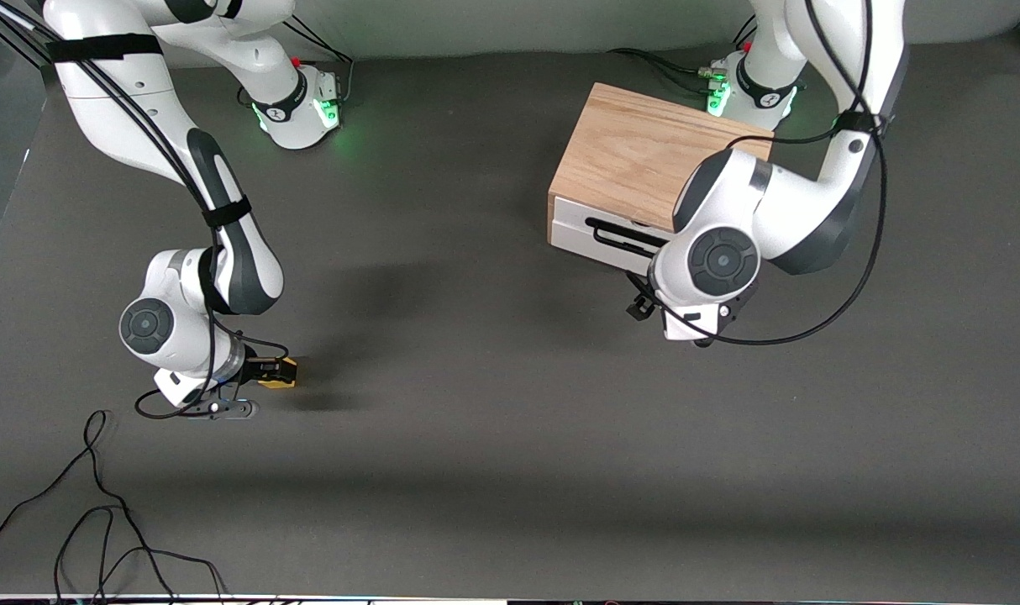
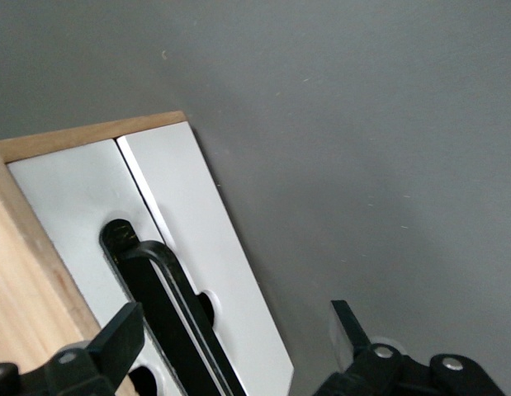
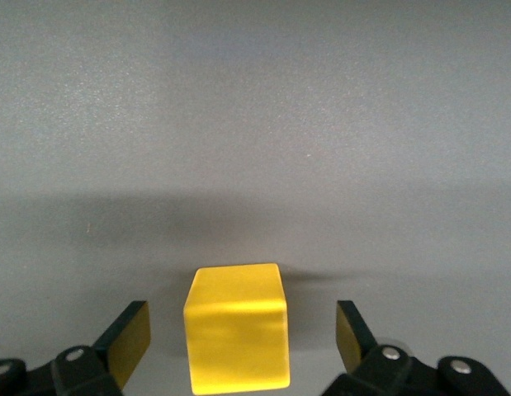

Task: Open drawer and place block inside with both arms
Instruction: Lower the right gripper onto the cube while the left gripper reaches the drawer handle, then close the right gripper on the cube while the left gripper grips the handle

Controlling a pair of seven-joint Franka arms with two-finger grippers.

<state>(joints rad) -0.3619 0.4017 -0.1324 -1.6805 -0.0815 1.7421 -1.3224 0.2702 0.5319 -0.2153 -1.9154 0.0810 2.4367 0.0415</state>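
My right gripper is to place the yellow block inside the drawer [image 1: 573,227], so it will next grab the block by its opposite sides.
The small yellow block [image 1: 285,375] sits on the dark table toward the right arm's end. My right gripper [image 1: 266,370] is low around it. In the right wrist view the block [image 3: 237,330] lies between the open fingers [image 3: 130,334] with a gap on each side. The light-wood box [image 1: 636,160] stands near the left arm's base. Its drawer [image 1: 573,227] with the white front looks shut. My left gripper [image 1: 644,296] is in front of the drawer, open around the black bar handle [image 2: 168,305]. The handle runs close to one finger [image 2: 119,334].
Loose black cables [image 1: 98,504] lie on the table at the corner nearest the front camera, at the right arm's end. The dark mat [image 1: 493,420] stretches between the block and the box.
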